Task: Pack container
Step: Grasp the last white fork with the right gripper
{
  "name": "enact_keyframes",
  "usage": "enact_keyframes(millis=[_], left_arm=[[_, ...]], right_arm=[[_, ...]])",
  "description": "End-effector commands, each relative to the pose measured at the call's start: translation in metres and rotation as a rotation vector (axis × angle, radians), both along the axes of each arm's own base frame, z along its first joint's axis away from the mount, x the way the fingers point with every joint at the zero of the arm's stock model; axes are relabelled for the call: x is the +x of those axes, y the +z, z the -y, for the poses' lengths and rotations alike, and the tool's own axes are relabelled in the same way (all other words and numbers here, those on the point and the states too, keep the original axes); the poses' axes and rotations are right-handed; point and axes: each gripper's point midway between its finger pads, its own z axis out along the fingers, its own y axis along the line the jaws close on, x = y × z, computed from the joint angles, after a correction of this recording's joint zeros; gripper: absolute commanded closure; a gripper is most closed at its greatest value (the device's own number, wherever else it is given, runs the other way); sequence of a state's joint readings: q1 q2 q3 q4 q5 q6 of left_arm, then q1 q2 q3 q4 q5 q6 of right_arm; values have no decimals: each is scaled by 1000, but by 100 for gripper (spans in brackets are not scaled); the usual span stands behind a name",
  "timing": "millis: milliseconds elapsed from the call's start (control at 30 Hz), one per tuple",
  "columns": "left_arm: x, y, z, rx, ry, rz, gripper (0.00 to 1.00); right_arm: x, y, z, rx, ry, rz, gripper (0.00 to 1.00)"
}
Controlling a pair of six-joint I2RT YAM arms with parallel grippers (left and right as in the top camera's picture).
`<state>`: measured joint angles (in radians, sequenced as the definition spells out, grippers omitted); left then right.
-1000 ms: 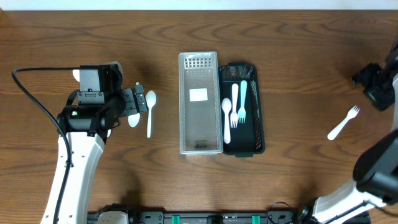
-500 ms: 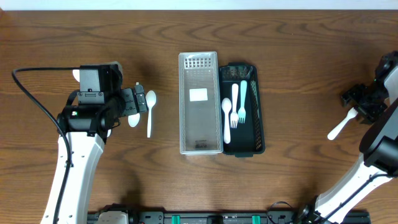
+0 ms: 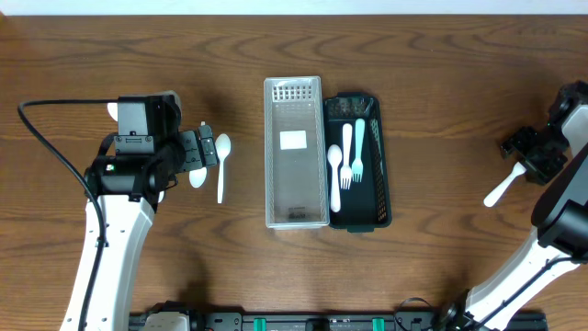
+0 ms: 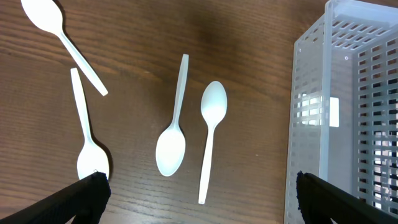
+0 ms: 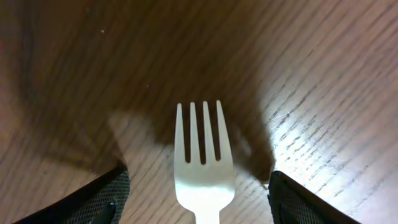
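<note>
My right gripper should close, because its head (image 3: 520,168) (image 5: 204,181) is between my low, open fingers. Closing now would hold the white fork.
A clear slotted container (image 3: 296,152) lies mid-table, with a black tray (image 3: 382,175) touching its right side. The tray holds two white forks and a white spoon (image 3: 335,175). My left gripper (image 3: 209,147) is open and empty, hovering over several loose white spoons (image 4: 211,137); the clear container (image 4: 348,112) is at the right in the left wrist view. My right gripper (image 3: 524,158) is open, low over a white fork (image 3: 501,191) at the far right. In the right wrist view the fork's head (image 5: 202,168) lies between the two fingers (image 5: 93,199), which are apart from it.
The brown wooden table (image 3: 441,74) runs to the frame edges. A black cable (image 3: 55,138) loops from the left arm. The far-right fork lies near the table's right edge.
My right gripper has come in from the right edge and dropped over the fork's head, then shifted slightly. The left arm, spoons, container and tray have not moved.
</note>
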<state>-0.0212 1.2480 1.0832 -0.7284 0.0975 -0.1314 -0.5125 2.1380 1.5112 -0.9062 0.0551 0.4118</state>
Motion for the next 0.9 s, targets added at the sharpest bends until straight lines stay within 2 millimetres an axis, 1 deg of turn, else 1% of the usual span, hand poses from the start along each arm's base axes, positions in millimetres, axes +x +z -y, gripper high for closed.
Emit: enact_keyframes(millis=[0,167,233,333,467,533,600,733,867], left_arm=[[3,10,-4,9,13,27,2],[3,10,-4,9,13,27,2],[3,10,-4,9,13,27,2],[3,10,-4,9,13,27,2],[3,10,-4,9,13,26,2],[3,10,-4,9,13,26,2],[3,10,-4,9,13,26,2],[3,10,-4,9,13,26,2],[3,10,-4,9,12,26,2]], right_arm=[[-26,-28,-8,30,9,-83,25],[-33,-35,-12,39,10,-98,26],[-33,-35,-12,39,11,-100,29],[-33,-35,-12,40,17,-100,39],[-33,-35,-12,40,17,-100,58],[-33,-35,-12,41,17,-101,64],[-33,-35,-13,41,17,-101,67],[-34,-35,-13,42,17,-103,67],[-34,-35,-13,43,17,-105,71]])
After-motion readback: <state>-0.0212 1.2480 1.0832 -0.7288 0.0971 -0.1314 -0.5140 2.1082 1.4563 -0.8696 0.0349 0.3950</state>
